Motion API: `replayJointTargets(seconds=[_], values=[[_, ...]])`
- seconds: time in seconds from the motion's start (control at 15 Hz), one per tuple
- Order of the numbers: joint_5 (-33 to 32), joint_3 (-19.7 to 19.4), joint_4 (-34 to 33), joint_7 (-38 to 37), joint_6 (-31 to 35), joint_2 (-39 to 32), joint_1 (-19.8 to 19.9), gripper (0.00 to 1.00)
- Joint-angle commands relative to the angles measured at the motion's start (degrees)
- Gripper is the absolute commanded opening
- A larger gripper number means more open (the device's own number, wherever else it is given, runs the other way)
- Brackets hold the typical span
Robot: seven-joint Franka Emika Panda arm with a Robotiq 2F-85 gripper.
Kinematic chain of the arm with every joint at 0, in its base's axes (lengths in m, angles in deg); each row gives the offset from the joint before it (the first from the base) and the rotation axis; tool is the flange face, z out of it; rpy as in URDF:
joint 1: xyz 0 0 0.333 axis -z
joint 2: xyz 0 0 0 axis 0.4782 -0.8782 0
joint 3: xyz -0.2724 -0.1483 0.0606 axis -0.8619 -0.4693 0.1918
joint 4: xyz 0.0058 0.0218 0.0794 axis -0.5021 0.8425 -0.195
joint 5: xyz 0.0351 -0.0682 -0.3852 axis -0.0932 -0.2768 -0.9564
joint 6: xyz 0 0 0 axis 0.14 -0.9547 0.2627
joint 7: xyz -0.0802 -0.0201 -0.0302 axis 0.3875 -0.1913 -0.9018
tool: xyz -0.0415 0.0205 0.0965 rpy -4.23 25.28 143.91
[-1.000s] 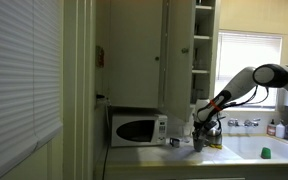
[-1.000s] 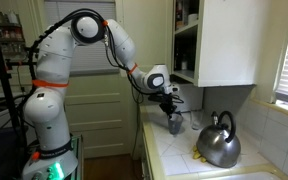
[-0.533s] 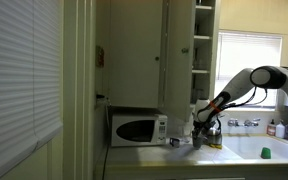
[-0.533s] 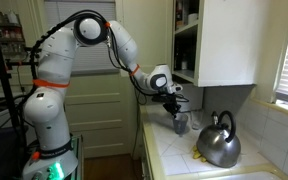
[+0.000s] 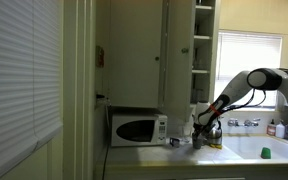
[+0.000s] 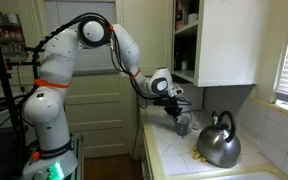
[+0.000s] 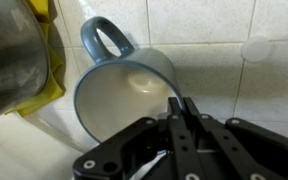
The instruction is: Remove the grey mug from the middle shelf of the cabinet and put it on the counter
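Note:
The mug (image 6: 181,125) is upright at counter level over flat tiles and would stand on the counter, so the robot's gripper should open.
The grey mug (image 7: 124,95) fills the wrist view, seen from above, its handle pointing away from me, over the white tiled counter (image 7: 244,60). My gripper (image 7: 181,105) is shut on the mug's near rim, one finger inside and one outside. In both exterior views the mug (image 6: 181,125) (image 5: 199,142) hangs under the gripper (image 6: 176,112) (image 5: 202,133) at counter level, below the open cabinet (image 6: 185,40). I cannot tell whether its base touches the counter.
A steel kettle (image 6: 219,141) stands on the counter close beside the mug, on a yellow cloth (image 7: 52,40). A microwave (image 5: 137,129) stands beside the gripper. A sink with a green object (image 5: 266,152) lies under the window.
The gripper and the mug have shifted a little along the counter towards the kettle. The grip has not changed.

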Motion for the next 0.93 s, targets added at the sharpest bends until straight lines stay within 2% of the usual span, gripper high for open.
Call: replayJointTargets(seconds=[0.0, 0.13, 0.2, 0.27, 0.6, 0.73, 0.87], values=[[-1.24, -0.08, -0.55, 0.78, 2.07, -0.77, 0.25, 0.02], [-0.69, 0.29, -0.52, 1.45, 1.93, -0.70, 0.51, 0.03], [-0.68, 0.27, -0.51, 1.49, 1.73, -0.65, 0.49, 0.33], [-0.62, 0.32, -0.46, 1.63, 1.60, -0.54, 0.52, 0.34], [-0.18, 0.50, -0.11, 2.03, 0.53, 1.58, 0.70, 0.69], [0.07, -0.01, 0.65, -0.05, -4.58, 4.53, -0.13, 0.84], [3.44, 1.64, 2.38, 0.08, -10.18, 8.58, 0.61, 0.98]])
